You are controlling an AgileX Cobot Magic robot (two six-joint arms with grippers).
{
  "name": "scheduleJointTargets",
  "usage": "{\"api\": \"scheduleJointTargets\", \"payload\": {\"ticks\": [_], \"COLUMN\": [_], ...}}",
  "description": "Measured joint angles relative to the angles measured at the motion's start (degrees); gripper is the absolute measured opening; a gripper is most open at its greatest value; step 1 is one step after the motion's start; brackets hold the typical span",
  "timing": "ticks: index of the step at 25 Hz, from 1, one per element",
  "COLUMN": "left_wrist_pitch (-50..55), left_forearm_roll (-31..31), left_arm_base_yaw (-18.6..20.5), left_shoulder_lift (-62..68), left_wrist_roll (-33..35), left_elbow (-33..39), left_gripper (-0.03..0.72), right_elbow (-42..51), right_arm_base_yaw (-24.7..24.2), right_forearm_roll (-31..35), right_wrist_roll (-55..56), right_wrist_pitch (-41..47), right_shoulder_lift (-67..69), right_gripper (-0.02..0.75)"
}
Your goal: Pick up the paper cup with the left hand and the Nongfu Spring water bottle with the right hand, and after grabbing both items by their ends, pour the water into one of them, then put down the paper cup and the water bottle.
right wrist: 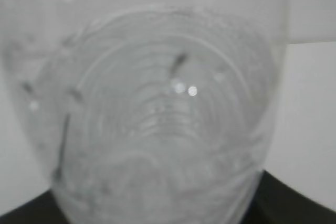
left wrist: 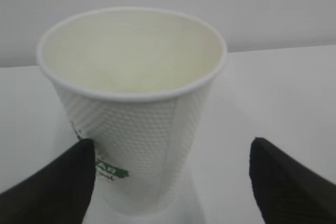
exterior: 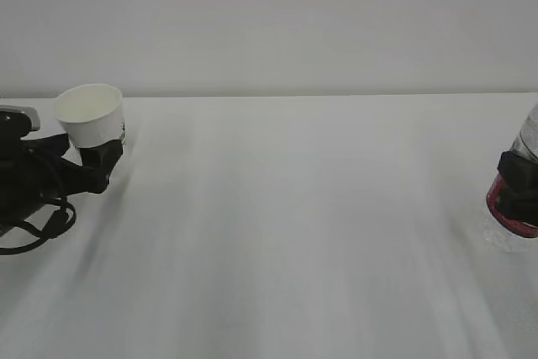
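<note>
The paper cup widens to a wide rim (exterior: 88, 117), so next my left gripper should hold the cup by its narrower lower part (exterior: 97, 134).
The paper cup (exterior: 90, 115) (left wrist: 134, 98) is white with a dimpled wall and a green logo low on its side. It sits at the far left of the table, between the fingers of my left gripper (exterior: 102, 155) (left wrist: 170, 150), which is open. The left finger (left wrist: 58, 182) is close against the cup and the right finger (left wrist: 289, 182) stands well apart from it. I cannot make out water in the cup's pale inside. My right gripper (exterior: 519, 181) (right wrist: 157, 205) is shut on the Nongfu Spring water bottle (exterior: 514, 208) (right wrist: 152, 103) at the right edge. Its clear wall, dotted with droplets, fills the right wrist view.
A white table (exterior: 294, 233) runs back to a plain light wall (exterior: 269, 14). The left arm's cables (exterior: 38, 224) hang in a loop from the arm at the left edge.
</note>
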Motion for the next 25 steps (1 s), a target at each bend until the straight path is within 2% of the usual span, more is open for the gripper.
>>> {"api": "scheduleJointTargets", "payload": {"ticks": [5,25], "left_wrist_pitch": [0.0,0.0], "left_forearm_roll": [-2.7,-3.1], "left_arm_base_yaw": [0.0,0.0], "left_shoulder_lift": [3.5,10.6], "left_wrist_roll": [0.0,-2.3], "left_elbow": [-2.8,-8.8], "left_gripper": [0.692,0.692], "right_elbow": [-0.1,-0.2], "right_arm_base_yaw": [0.0,0.0], "right_forearm_roll": [0.0,-0.2], "right_wrist_roll": [0.0,-0.1], "right_wrist_pitch": [0.0,0.0], "right_shoulder_lift": [0.0,0.0], "right_gripper": [0.386,0.386]}}
